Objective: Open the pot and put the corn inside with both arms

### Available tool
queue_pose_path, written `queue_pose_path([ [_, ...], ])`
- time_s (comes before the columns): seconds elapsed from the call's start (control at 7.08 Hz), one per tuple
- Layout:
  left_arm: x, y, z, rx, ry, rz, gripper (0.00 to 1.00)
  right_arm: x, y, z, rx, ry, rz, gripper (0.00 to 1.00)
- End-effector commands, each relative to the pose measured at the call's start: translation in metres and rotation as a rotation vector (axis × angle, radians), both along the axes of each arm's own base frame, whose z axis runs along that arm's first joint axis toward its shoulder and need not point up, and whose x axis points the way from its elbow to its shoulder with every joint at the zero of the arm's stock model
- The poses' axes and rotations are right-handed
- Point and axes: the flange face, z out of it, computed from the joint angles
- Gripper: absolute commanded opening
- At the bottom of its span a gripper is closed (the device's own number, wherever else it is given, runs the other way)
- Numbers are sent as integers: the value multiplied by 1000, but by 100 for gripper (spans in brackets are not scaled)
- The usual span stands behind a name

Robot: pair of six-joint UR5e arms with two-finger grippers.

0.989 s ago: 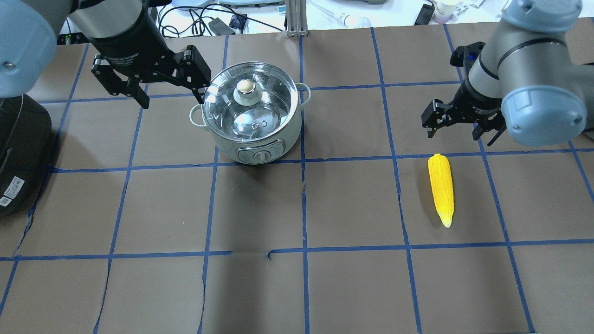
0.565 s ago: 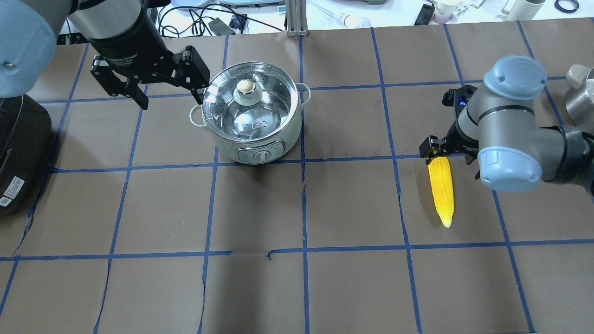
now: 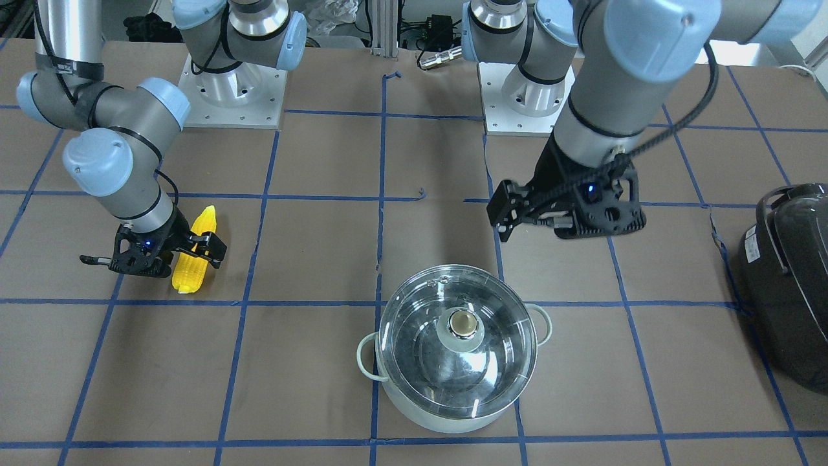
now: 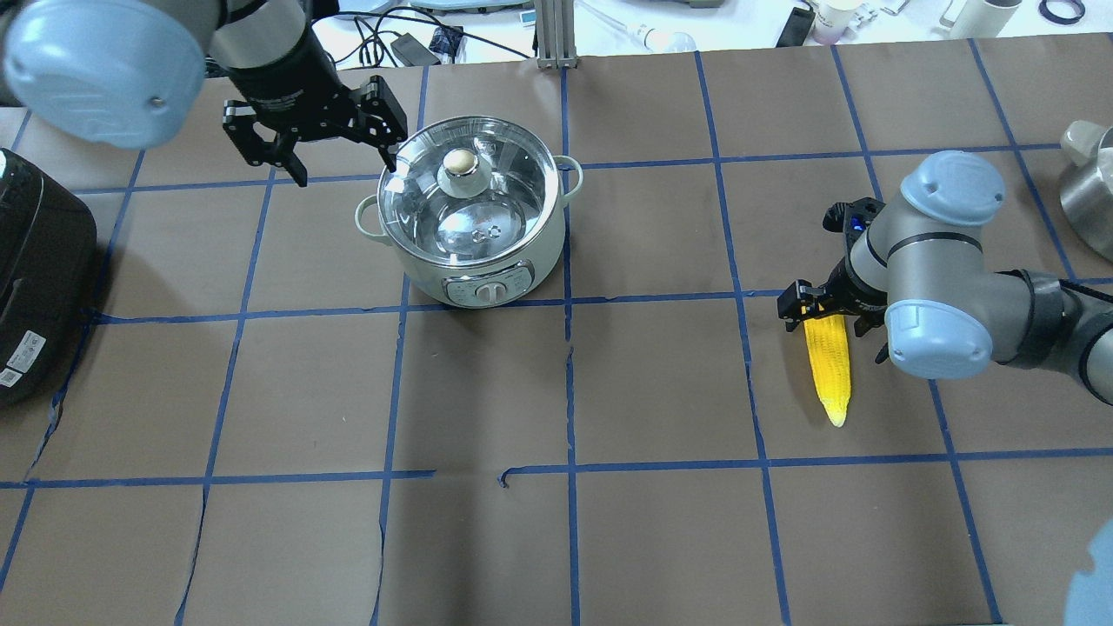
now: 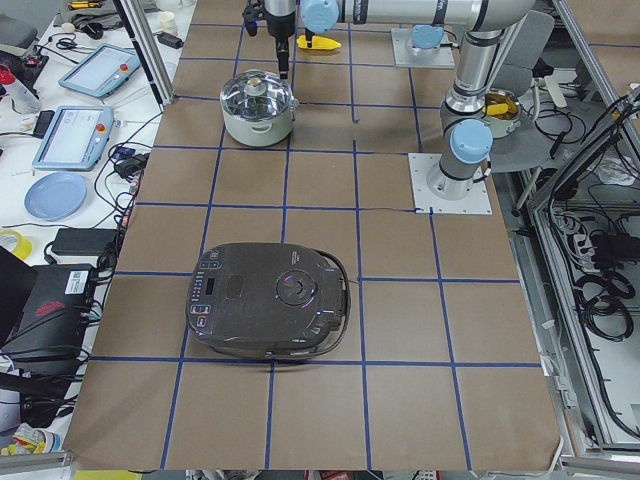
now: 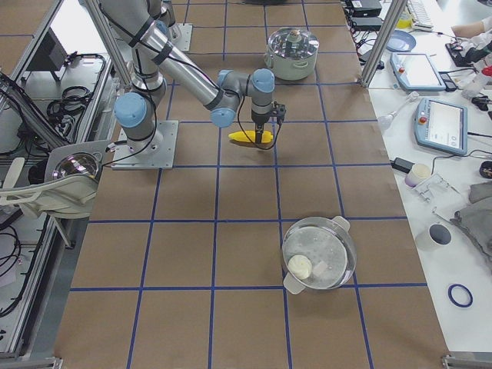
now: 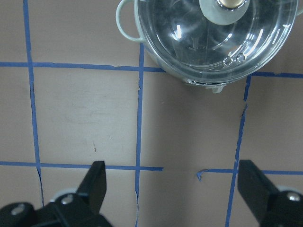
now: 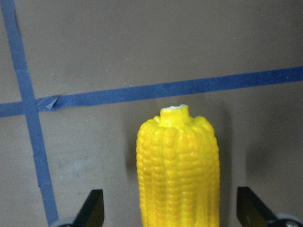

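My right gripper should next grab the yellow corn by its thick kernel-covered body [image 3: 190, 267], so that it can put the corn inside the pot [image 3: 454, 349].
The pot [image 4: 474, 252] stands at back left, pale mint outside, its glass lid [image 4: 496, 209] with the gold knob [image 4: 461, 161] on it. It also shows in the front view [image 3: 446, 414] and at the top of the left wrist view [image 7: 208, 42]. My left gripper [image 4: 343, 161] is open and empty, beside the pot's far-left rim and above the table. The yellow corn [image 4: 828, 365] lies on the table at right. My right gripper [image 4: 832, 320] is open, its fingers on either side of the corn's thick end [image 8: 177, 170], not closed on it.
A big black appliance [image 4: 35, 278] sits at the left table edge. A steel vessel [image 4: 1087, 200] stands at the right edge. The lidded pale mint pot [image 6: 319, 254] stands farther along the table in the right side view. Cables and clutter lie beyond the far edge.
My right gripper has come down from behind the corn to straddle its thick end. My left gripper has shifted slightly right, closer to the pot's rim. Pot and corn have not moved.
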Motion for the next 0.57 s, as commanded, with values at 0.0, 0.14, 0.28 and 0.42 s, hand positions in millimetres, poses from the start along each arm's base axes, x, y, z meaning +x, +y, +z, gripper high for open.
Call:
queue_pose_path([
  [0.0,-38,-57,-55,-56,37,11,100,-1,2,-6,13,3,1,88],
  [0.14,-56,-73,-59,-63,37,-20,100,0,3,-7,15,1,0,81],
  [0.28,-72,-78,-64,-59,36,-52,100,0,3,-7,18,-3,-3,76],
  [0.42,-75,-78,-69,-53,28,-82,100,0,3,-8,20,0,-3,62],
])
